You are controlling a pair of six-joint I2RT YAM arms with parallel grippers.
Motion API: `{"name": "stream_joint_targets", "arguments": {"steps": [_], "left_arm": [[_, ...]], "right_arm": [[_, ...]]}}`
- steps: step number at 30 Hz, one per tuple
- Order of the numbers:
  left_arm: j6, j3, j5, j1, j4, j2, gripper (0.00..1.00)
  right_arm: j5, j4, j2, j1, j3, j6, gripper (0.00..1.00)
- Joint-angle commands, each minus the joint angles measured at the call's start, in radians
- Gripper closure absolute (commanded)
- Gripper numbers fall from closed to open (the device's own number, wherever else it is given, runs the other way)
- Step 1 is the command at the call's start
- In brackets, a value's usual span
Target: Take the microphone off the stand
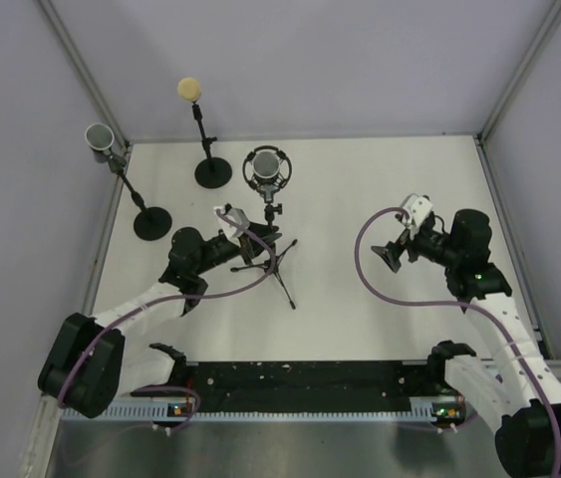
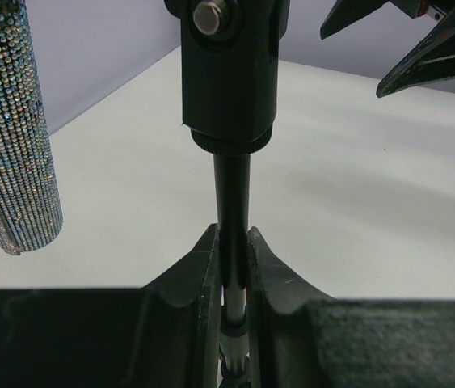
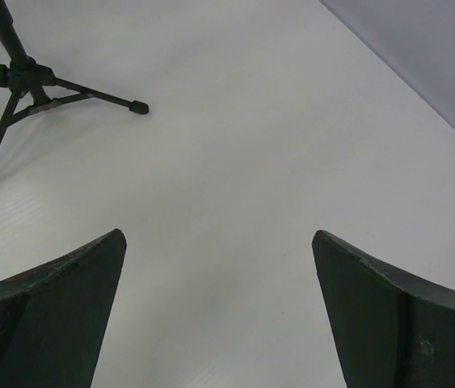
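Note:
The black stand's spread tripod legs have their feet on the white tabletop, so the stand would stay standing and the robot's left gripper should open.
A microphone sits in a round shock mount on top of a black tripod stand mid-table. In the left wrist view its glittery silver body hangs at the left. My left gripper is shut on the stand's thin pole, just below the black swivel clamp; both fingers press the pole in the left wrist view. My right gripper hovers open to the right of the stand with nothing between its fingers. The tripod legs show at its upper left.
Two other microphones stand on round bases at the back left: a yellow foam-headed one and a grey-headed one. Grey walls close in the table at the back and sides. Purple cables loop from both wrists.

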Motion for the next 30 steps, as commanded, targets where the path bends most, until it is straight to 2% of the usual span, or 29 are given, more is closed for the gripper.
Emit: {"name": "stream_joint_targets", "arguments": {"steps": [1,2,4,6,9,12,16,19,23,30], "left_arm": [[0.067,-0.016,0.056,-0.017,0.134,-0.046,1.00],[0.076,-0.022,0.063,-0.017,0.135,-0.049,0.98],[0.093,-0.031,0.060,-0.016,0.131,-0.063,0.88],[0.116,-0.038,0.054,-0.017,0.113,-0.086,0.65],[0.139,-0.036,0.033,-0.011,0.082,-0.117,0.40],[0.145,-0.024,0.031,-0.002,0.048,-0.123,0.27],[0.145,0.011,0.048,0.021,-0.021,-0.133,0.01],[0.184,0.079,0.070,0.058,-0.227,-0.166,0.01],[0.324,0.188,0.028,0.064,-0.600,-0.213,0.01],[0.490,0.356,-0.153,0.086,-1.143,-0.310,0.01]], "right_arm": [[-0.037,0.043,0.000,0.008,0.001,0.008,0.01],[-0.041,0.045,0.000,0.009,0.001,0.011,0.01],[-0.045,0.047,-0.003,0.008,0.002,0.015,0.01],[-0.047,0.051,-0.005,0.008,0.012,0.021,0.01],[-0.044,0.051,-0.010,0.008,0.059,0.044,0.01],[-0.041,0.011,0.003,0.012,0.139,0.050,0.01],[-0.022,-0.055,0.049,0.024,0.296,0.024,0.01],[0.015,-0.120,0.099,0.050,0.457,0.019,0.01],[0.054,-0.142,0.150,0.100,0.619,0.042,0.01],[0.117,-0.205,0.283,0.228,0.827,0.102,0.01]]}}
